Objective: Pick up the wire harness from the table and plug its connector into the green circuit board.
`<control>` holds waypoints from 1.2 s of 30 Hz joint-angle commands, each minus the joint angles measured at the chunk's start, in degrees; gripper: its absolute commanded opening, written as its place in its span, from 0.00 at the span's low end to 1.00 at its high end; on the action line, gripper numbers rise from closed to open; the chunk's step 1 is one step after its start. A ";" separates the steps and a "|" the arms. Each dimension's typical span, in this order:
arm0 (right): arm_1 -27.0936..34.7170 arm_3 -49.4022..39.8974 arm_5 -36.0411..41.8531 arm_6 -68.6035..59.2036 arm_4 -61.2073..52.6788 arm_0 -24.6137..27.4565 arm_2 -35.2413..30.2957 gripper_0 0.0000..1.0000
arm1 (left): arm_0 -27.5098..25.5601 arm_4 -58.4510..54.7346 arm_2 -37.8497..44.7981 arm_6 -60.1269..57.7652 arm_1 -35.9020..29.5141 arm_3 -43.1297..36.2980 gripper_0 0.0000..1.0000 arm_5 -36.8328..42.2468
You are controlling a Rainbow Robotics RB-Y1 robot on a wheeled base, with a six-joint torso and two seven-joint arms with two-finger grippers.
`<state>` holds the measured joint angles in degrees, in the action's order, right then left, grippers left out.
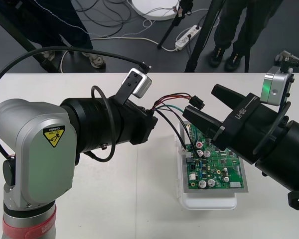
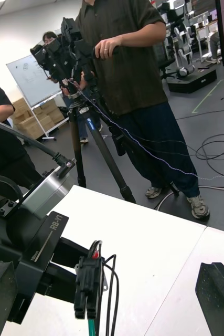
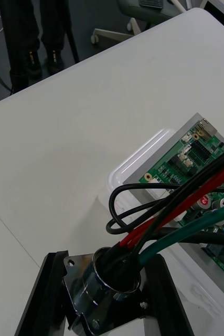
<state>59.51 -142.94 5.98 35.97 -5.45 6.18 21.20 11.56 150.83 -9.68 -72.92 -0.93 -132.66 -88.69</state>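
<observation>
Next, the right gripper grabs the harness by its small black plug [image 1: 195,102], whose flat sides face the fingers while the wires behind the plug bend slack.
My left gripper [image 1: 152,119] hangs above the table, just left of the green circuit board [image 1: 214,164], and is shut on the harness's round metal socket [image 3: 112,283]. From the socket, the red, black and green wires [image 1: 172,102] run right to the small black plug [image 1: 195,102], which hangs in the air over the board's far end. My right gripper [image 1: 200,101] is open. Its fingers [image 1: 204,122] stand on either side of the plug [image 2: 88,286] without touching it. The board rests on a white base [image 1: 209,201].
The left arm's thick silver and black links [image 1: 50,144] lie over the table's left half. A seam [image 1: 137,199] runs across the tabletop near the base. Beyond the far edge are tripod legs [image 1: 199,35], a power strip [image 1: 187,37] and floor cables.
</observation>
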 commanded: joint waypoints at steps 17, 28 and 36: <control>-1.95 1.18 0.17 -1.78 0.97 -4.86 2.88 1.00 | 1.71 0.25 -1.22 -0.20 1.93 -0.76 0.00 -1.31; -2.82 1.26 0.17 -1.96 2.91 -4.42 4.64 1.00 | 1.71 0.25 -1.13 -0.12 1.93 -0.76 0.00 -1.22; -2.82 1.18 0.17 -1.78 3.17 -4.42 4.90 0.89 | 1.71 0.17 -1.13 -0.12 1.93 -0.85 0.00 -1.31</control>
<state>57.66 -141.11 5.98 35.97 -2.86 2.64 25.29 11.56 150.93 -9.68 -72.92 -0.93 -132.66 -88.69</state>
